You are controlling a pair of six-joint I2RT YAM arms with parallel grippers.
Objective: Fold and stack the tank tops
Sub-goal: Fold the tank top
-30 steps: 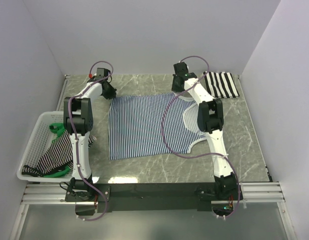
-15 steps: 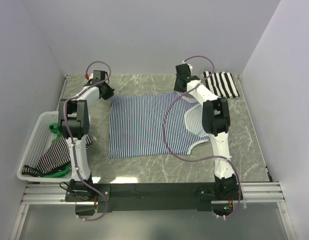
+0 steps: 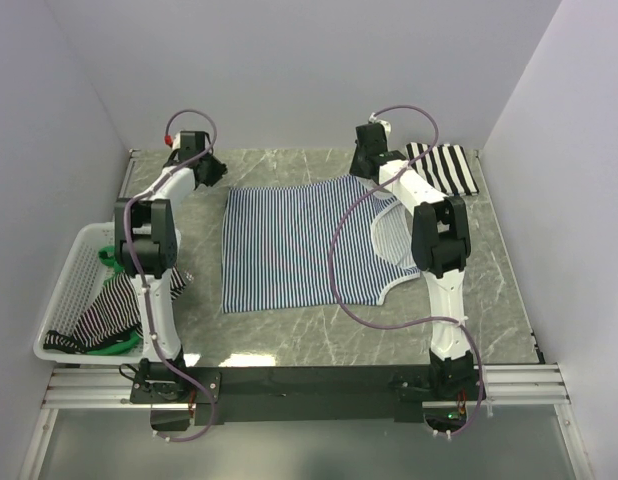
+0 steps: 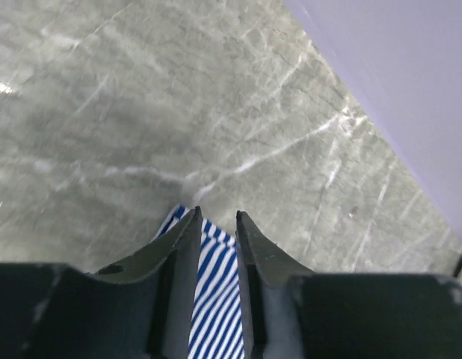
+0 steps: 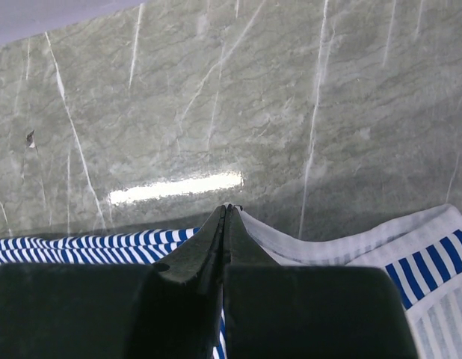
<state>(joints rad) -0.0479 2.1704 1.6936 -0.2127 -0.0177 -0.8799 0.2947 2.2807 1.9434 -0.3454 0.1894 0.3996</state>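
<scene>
My left gripper grabs the tank top's far corner [image 3: 231,190] [image 4: 217,236], opposite the white-trimmed openings, next, to fold the tank top's far edge over evenly.
A thin navy-and-white striped tank top [image 3: 299,245] lies spread flat mid-table, its white-trimmed openings on the right. My left gripper [image 3: 215,176] is at its far left corner. In the left wrist view the jaws [image 4: 216,215] stand slightly apart over that corner of the fabric [image 4: 212,299], which lies between them without being pinched. My right gripper [image 3: 365,172] is at the far right corner, and its jaws [image 5: 227,208] are shut on the white-trimmed edge [image 5: 343,247]. A folded broad black-and-white striped tank top [image 3: 444,168] lies at the far right.
A white mesh basket [image 3: 64,290] stands at the left edge, holding another striped garment [image 3: 109,312] and something green [image 3: 114,258]. Walls close in the table on the left, back and right. Cables loop over both arms.
Both grippers have moved toward the back wall. The tank top has slid a little to the right and back. The left gripper has drawn back and left from its corner.
</scene>
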